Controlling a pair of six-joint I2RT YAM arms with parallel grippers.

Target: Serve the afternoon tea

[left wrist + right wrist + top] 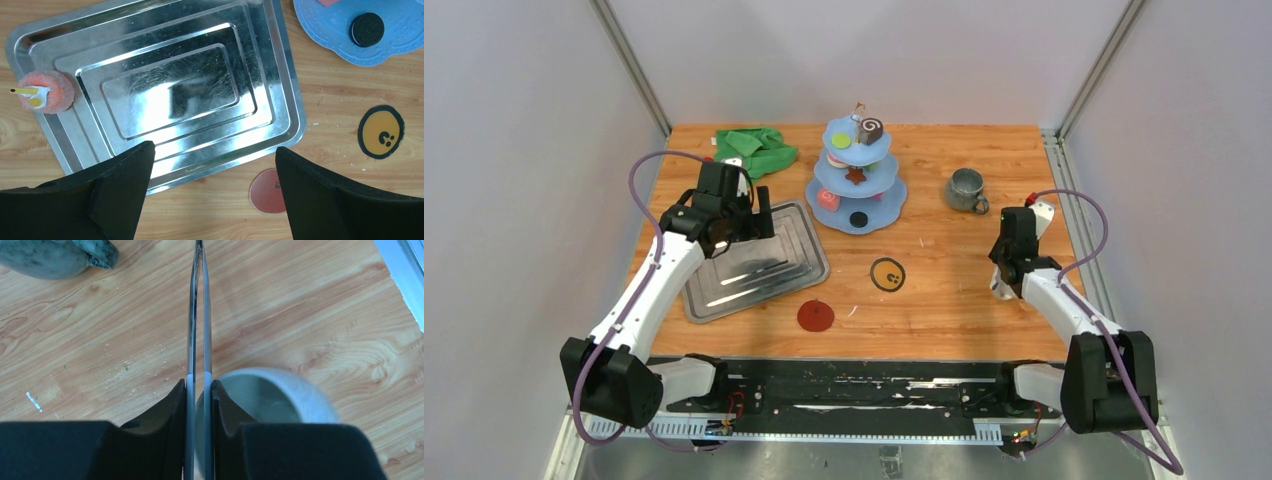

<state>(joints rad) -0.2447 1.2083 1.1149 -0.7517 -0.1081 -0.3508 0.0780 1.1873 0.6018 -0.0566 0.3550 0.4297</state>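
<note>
My right gripper holds the tongs (198,315) and should keep its grip, because the tongs would fall against the white mug if I opened now.
A blue three-tier stand (857,223) holds a brown swirl roll (870,130), a green disc (839,141), a brown star (855,175), a pink sweet (827,200) and a black disc (858,218) (366,29). A pink-orange sweet (47,91) with a stick sits on the steel tray's (280,90) left corner. My left gripper (762,222) (214,148) is open and empty over the tray's near edge. My right gripper (1021,225) (199,385) is shut on thin metal tongs (198,315). The white mug (280,395) (1042,212) stands just under its right finger. The grey-green mug (967,190) (50,257) stands ahead to the left.
A green cloth (757,148) lies at the back left. A red coaster (815,315) (265,192) and a yellow, black-rimmed coaster (887,274) (381,132) lie on the wood in front of the stand. The table's right edge (405,270) is close to my right gripper.
</note>
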